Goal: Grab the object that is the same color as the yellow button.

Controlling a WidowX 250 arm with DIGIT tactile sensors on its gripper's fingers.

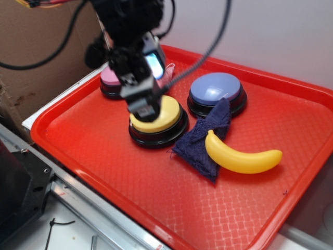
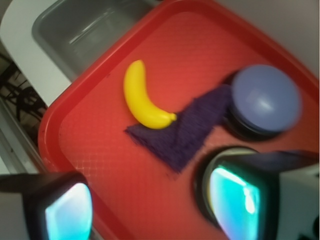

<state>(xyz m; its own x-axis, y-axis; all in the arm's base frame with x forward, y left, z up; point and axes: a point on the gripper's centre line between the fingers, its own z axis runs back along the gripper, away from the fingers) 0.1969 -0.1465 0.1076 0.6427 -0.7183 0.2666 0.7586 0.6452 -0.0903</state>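
The banana is long and curved between its tapered ends, so to keep it balanced, the robot's gripper will next grab it around its middle (image 1: 240, 160).
The yellow toy banana (image 1: 242, 156) lies on the red tray (image 1: 99, 156), right of centre, one end resting on a dark blue cloth (image 1: 205, 136). In the wrist view the banana (image 2: 142, 102) lies ahead of the gap between my fingers. The yellow button (image 1: 161, 120) stands at the tray's middle left. My gripper (image 1: 145, 107) hovers just above its left part, well left of the banana. In the wrist view my gripper (image 2: 150, 210) is open and empty, its cyan pads (image 2: 67, 212) wide apart over bare tray. The right finger hides most of the yellow button.
A blue-topped button (image 1: 216, 89) stands behind the cloth and shows in the wrist view (image 2: 265, 97). A pink-topped button (image 1: 109, 78) sits at the tray's back left, behind my arm. A grey bin (image 2: 85, 27) lies beyond the tray's raised rim (image 2: 55, 107).
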